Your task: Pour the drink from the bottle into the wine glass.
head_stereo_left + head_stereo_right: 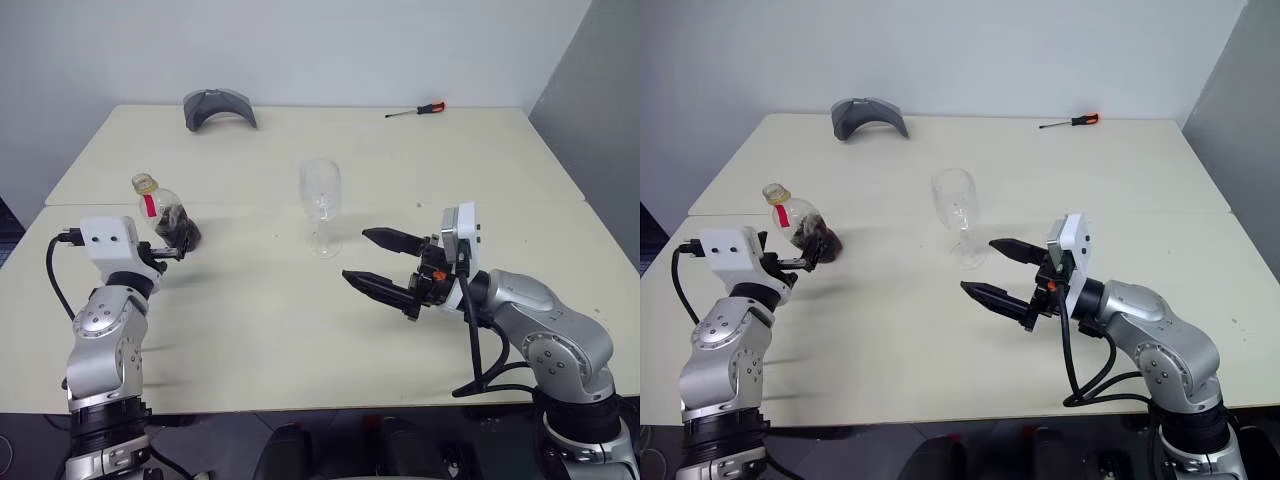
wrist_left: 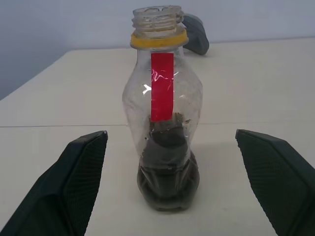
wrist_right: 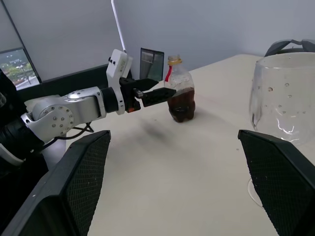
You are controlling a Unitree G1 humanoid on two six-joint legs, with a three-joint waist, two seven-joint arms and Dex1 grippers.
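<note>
My left gripper is to grab the bottle [image 2: 165, 98] next by its narrow waist [image 2: 165, 151], because the bottle gets wider at its rounded shoulders and narrower below them.
The bottle [image 2: 165, 98] stands upright at the table's left, clear plastic with a red strip, a yellow ring and an open neck. The dark drink [image 2: 168, 179] fills its lower part. My left gripper [image 1: 172, 246] is level and open, one finger on each side of the bottle's near face, neither pressing it. The wine glass [image 1: 320, 195] stands empty and upright at the table's middle. My right gripper [image 1: 355, 254] hovers open just right of and nearer than the glass, pointing left, nothing between its fingers.
A grey curved object [image 1: 218, 108] lies at the back left of the cream table [image 1: 300, 330]. A red-handled screwdriver [image 1: 417, 109] lies at the back right. A seam crosses the table behind the bottle and glass.
</note>
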